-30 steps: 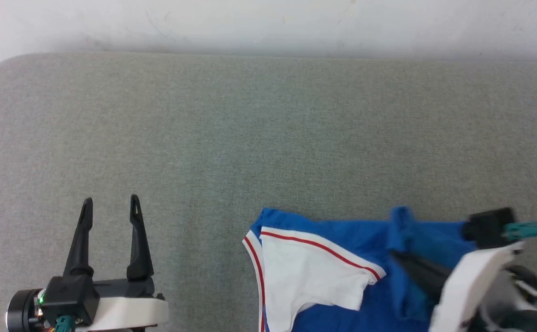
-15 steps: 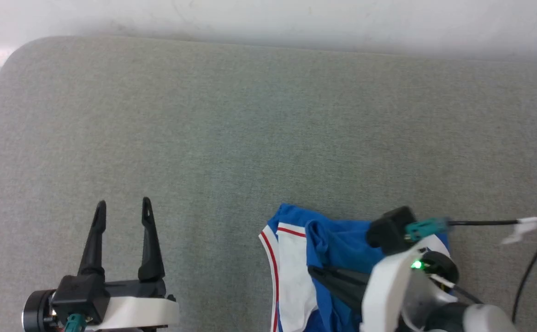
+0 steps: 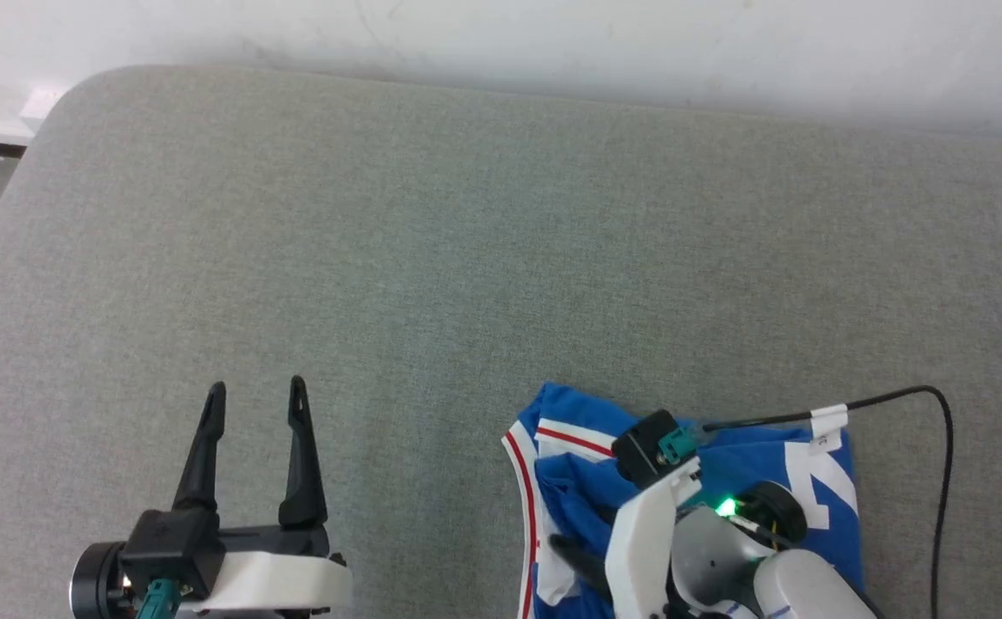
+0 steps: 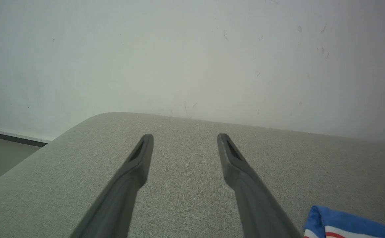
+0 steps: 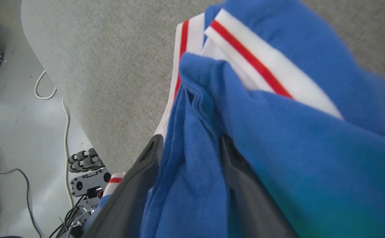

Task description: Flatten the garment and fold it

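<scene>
I will next grab the blue garment with my right gripper by its right edge with the white lettering. This will let me move the folded bundle aside to the right end of the table.
The garment (image 3: 574,494), a bright blue shirt with red-and-white trim, lies bunched at the near right of the grey surface (image 3: 466,258). A blue layer is folded over its white sleeve, and white lettering shows at the right. My right gripper (image 3: 562,543) reaches over it toward the left. In the right wrist view its fingers (image 5: 189,142) stand apart, with a loose fold of the garment (image 5: 278,125) lying between them. My left gripper (image 3: 257,387) hovers open and empty at the near left, clear of the cloth. A corner of the garment (image 4: 341,224) shows beside my left gripper (image 4: 184,137).
The grey padded surface has a rounded far-left corner (image 3: 79,94) and meets a white wall (image 3: 501,34) at the back. A black cable (image 3: 943,447) loops from my right wrist. Below the near edge, the floor (image 5: 7,115) holds cables and equipment.
My right gripper carried a blue layer leftward over the white sleeve, then its fingers spread apart. The head camera shifted. The left gripper stayed open and still.
</scene>
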Robot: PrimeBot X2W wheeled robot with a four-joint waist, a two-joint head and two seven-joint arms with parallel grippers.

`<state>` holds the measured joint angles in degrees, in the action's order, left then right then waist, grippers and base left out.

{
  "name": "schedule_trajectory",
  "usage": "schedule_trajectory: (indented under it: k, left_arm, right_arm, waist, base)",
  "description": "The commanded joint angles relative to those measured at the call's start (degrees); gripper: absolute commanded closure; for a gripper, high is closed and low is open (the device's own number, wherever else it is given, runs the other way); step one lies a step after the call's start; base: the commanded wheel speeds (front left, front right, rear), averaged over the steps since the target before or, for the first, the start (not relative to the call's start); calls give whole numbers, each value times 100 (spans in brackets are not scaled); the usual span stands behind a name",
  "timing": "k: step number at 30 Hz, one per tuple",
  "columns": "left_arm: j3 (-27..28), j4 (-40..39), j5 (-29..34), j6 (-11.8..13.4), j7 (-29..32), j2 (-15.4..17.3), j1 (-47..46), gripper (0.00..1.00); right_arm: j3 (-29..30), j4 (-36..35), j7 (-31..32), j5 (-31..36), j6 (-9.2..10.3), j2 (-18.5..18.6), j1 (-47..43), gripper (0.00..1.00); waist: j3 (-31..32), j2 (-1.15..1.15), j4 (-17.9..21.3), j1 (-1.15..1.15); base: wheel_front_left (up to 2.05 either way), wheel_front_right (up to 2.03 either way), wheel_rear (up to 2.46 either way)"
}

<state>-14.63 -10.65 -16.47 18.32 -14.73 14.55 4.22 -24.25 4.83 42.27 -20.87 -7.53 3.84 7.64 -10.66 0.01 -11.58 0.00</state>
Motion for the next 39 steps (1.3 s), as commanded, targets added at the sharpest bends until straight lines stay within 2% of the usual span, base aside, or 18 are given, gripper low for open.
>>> schedule_trajectory:
  k: [1, 4, 6, 12, 14, 17, 23, 29, 35, 36, 37, 39]
  left_arm:
    - [62, 36, 41, -36, -27, -28, -39, 0]
    - [100, 67, 35, -73, -27, -26, 42, 0]
    - [117, 73, 34, -89, -27, -35, 69, 0]
    - [181, 3, 88, -98, -27, -14, 166, 0]
    - [190, -37, 113, -91, -27, -14, 182, 0]
    - [189, -73, 128, -86, -27, -30, 195, 0]
    - [158, -75, 131, -117, -27, -56, 164, 0]
    - [139, -49, 139, -154, -26, -18, 116, 0]
    - [120, -38, 135, -169, -24, -3, 34, 0]
    - [113, -29, 135, -169, -24, -6, 20, 0]
    - [102, -19, 137, -171, -24, -7, 5, 0]
    - [70, -17, 146, -195, -24, -1, -42, 0]
  right_arm:
    - [-30, -23, -52, -145, 4, -36, 127, 0]
    - [96, -354, -36, -448, 4, -7, 90, 0]
    - [374, -759, -2, -642, 4, 139, -35, 0]
    - [1994, -2003, -261, -580, 4, 678, -733, 0]
    - [2465, -2141, -329, -537, 4, 751, -1033, 0]
    - [2774, -2106, -407, -634, 4, 741, -1374, 0]
    - [2621, -1717, -641, -572, 4, 748, -1527, 0]
    - [2250, -1010, -869, -498, 4, 752, -1269, 0]
    - [2205, -344, -967, -392, 4, 624, -955, 0]
    - [2216, -268, -959, -405, 4, 567, -917, 55]
    - [2228, -206, -934, -438, 4, 505, -888, 100]
    - [2185, -162, -878, -474, 4, 469, -839, 100]
  waist:
    - [58, -1, 55, 0]
    - [128, -1, 127, 0]
    - [167, -1, 173, 0]
    - [182, -1, 360, 0]
    - [159, -1, 426, 0]
    - [122, -1, 515, 0]
    - [54, -1, 548, 0]
    - [-52, -1, 466, 0]
    - [-118, -1, 352, 0]
    - [-117, -1, 340, 0]
    - [-113, -1, 330, 0]
    - [-100, -1, 323, 0]
  base:
    - [0, 0, 0]
    - [0, 0, 0]
    - [0, 0, 0]
    - [0, 0, 0]
    - [0, 0, 0]
    - [0, 0, 0]
    - [0, 0, 0]
    - [0, 0, 0]
    - [0, 0, 0]
    - [0, 0, 0]
    - [0, 0, 0]
    - [0, 0, 0]
